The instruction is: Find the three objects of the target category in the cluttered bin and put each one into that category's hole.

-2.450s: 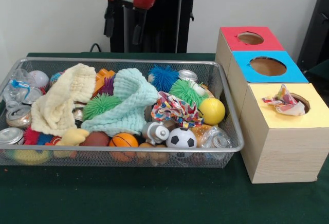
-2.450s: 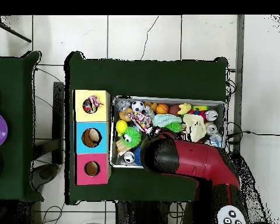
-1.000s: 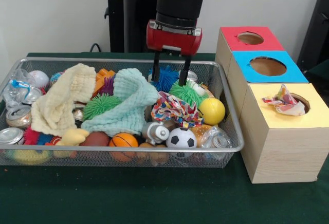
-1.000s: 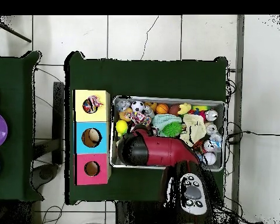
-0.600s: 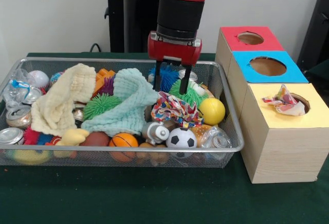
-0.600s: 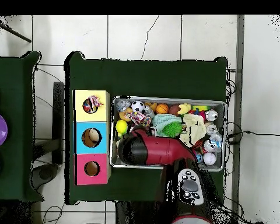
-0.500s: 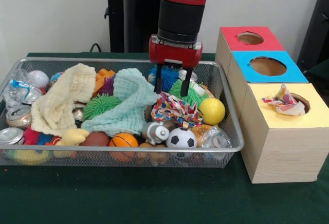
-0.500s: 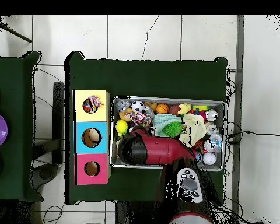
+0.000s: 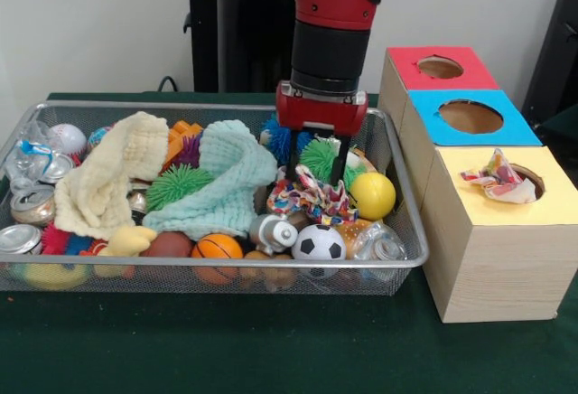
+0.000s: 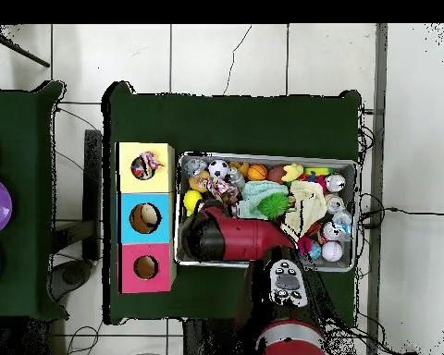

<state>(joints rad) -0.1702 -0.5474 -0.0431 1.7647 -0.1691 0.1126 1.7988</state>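
Note:
My gripper needs to grab the polka-dot cloth's bunched top (image 9: 314, 184) next, because the cloth's edges are loose.
The wire mesh bin (image 9: 181, 106) holds a heap of toys. A polka-dot cloth (image 9: 312, 198) lies bunched in its right half, behind the soccer ball; it also shows in the overhead view (image 10: 216, 188). My gripper (image 9: 316, 175) is open, pointing straight down, its fingers (image 9: 340, 170) either side of the cloth's top. Another polka-dot cloth (image 9: 495, 181) sits crumpled in the hole (image 9: 531, 177) of the yellow-topped box (image 9: 551, 206), partly sticking out. In the overhead view my arm (image 10: 228, 238) hides the gripper. A third polka-dot cloth is not visible.
A yellow ball (image 9: 372, 195), soccer ball (image 9: 319, 242), green spiky balls (image 9: 323, 157), a mint cloth (image 9: 224, 177) and a cream cloth (image 9: 108, 177) crowd the bin. Blue-topped (image 9: 470, 118) and red-topped (image 9: 440, 69) boxes stand behind the yellow one.
My arm has swung in from its drawn-back position. In the last half second the gripper dropped lower and moved slightly right, coming down around the polka-dot cloth.

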